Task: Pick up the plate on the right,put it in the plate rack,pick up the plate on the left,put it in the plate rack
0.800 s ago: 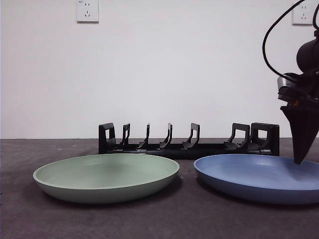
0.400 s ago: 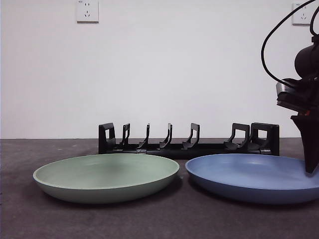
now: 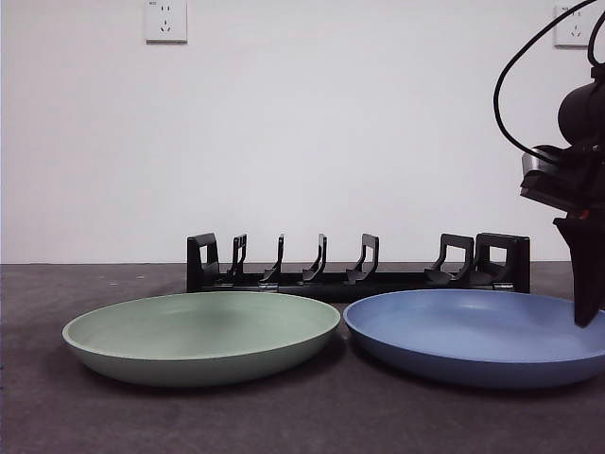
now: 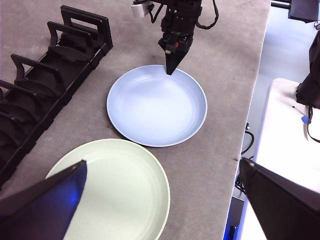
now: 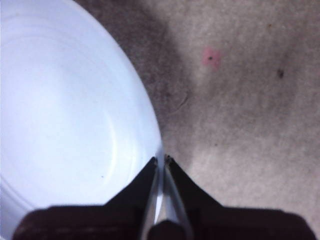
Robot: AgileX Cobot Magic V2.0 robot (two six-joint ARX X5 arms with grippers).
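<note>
The blue plate spreads far wider than my fingers open, so my left gripper should next pinch it by its thin raised rim (image 3: 189, 357) (image 4: 168, 200).
The blue plate (image 3: 473, 336) lies flat on the right of the table, the pale green plate (image 3: 198, 331) on the left, their rims nearly touching. Behind them runs the black plate rack (image 3: 359, 274), with nothing in it. My right gripper (image 3: 586, 317) points down at the blue plate's right rim. The right wrist view shows this gripper (image 5: 161, 161) shut on the thin rim of the blue plate (image 5: 65, 125). My left gripper (image 4: 162, 165) hangs open high above both plates, looking down on the blue plate (image 4: 155, 107), green plate (image 4: 115, 190) and rack (image 4: 45, 85).
Grey felt covers the table. The table's edge (image 4: 250, 100) runs close beside the blue plate, with a white stand (image 4: 290, 130) past it. A white wall with sockets (image 3: 165, 19) stands behind the rack.
The blue plate has slid left, closing most of the gap to the green plate. My right gripper barely moved, its fingers closing on the plate's right rim.
</note>
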